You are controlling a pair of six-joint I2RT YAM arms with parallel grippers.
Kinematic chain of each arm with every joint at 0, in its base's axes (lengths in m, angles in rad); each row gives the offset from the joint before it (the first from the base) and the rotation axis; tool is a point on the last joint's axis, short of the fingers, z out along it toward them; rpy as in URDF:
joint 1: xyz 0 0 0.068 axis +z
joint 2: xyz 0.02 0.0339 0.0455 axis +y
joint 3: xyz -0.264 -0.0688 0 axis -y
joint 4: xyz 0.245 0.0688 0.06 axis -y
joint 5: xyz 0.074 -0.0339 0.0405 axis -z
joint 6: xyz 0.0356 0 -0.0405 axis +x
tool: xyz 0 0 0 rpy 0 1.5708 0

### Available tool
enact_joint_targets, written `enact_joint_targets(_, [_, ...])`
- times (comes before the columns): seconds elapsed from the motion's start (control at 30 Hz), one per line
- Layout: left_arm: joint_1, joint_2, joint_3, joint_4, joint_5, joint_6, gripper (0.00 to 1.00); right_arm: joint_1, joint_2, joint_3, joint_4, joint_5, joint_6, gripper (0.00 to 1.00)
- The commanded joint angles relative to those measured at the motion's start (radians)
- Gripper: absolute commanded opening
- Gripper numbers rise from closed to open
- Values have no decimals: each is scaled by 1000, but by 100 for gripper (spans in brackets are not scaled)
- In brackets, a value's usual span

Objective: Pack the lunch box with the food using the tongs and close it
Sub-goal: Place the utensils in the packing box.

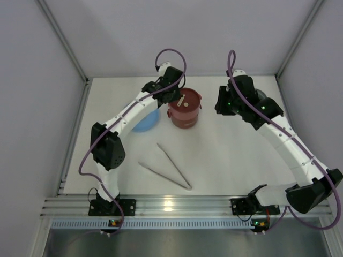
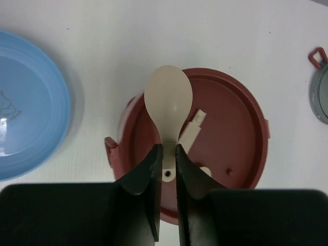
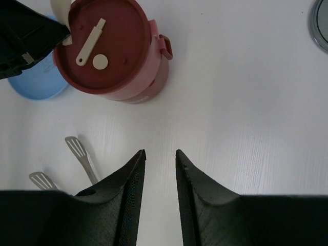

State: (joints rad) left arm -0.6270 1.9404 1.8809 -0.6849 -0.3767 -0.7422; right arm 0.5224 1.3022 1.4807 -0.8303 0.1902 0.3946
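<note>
The spoon (image 2: 168, 100) needs to stay in the left gripper for now, which should move about 6 cm to the right and about 3 cm down before it opens. The spoon's bowl is across the lid's rim, so the spoon would come down short if the gripper opened now.
The lunch box (image 1: 185, 110) is a stacked dark-red tiffin with its flat red lid (image 2: 225, 133) on top, standing at the back middle of the table. My left gripper (image 2: 168, 148) hangs over the lid, shut on the handle of a cream plastic spoon (image 2: 168, 100) whose bowl points away from me. A cream stick (image 3: 89, 43) and a small round disc lie on the lid. The silver tongs (image 1: 169, 166) lie open in a V on the table in front of the box. My right gripper (image 3: 160, 152) hovers right of the box, open, with nothing between its jaws. No food shows.
A light-blue plate (image 1: 146, 122) sits just left of the lunch box, partly under the left arm. A grey cover with a red ear (image 2: 320, 97) lies to the right of the box, near the right arm. White walls enclose the table.
</note>
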Motion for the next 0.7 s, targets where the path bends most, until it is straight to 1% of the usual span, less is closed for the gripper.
enact_joint_targets(0.0, [-31,43,109,15,51,70,0,-21,-37,-5,25,12,-2,30])
enact_joint_targets(0.07, [-49,81,165,8,67,89,0,-25,-38,-8,25,14,-3,30])
enact_joint_targets(0.2, [-71,126,221,-7,91,98,0,-35,-43,-17,25,12,-5,30])
enact_joint_targets(0.4, [-86,155,231,-19,117,98,0,-42,-41,-20,30,0,-5,30])
enact_joint_targets(0.67, [-92,150,219,-62,122,87,0,-41,-34,-30,40,-20,1,30])
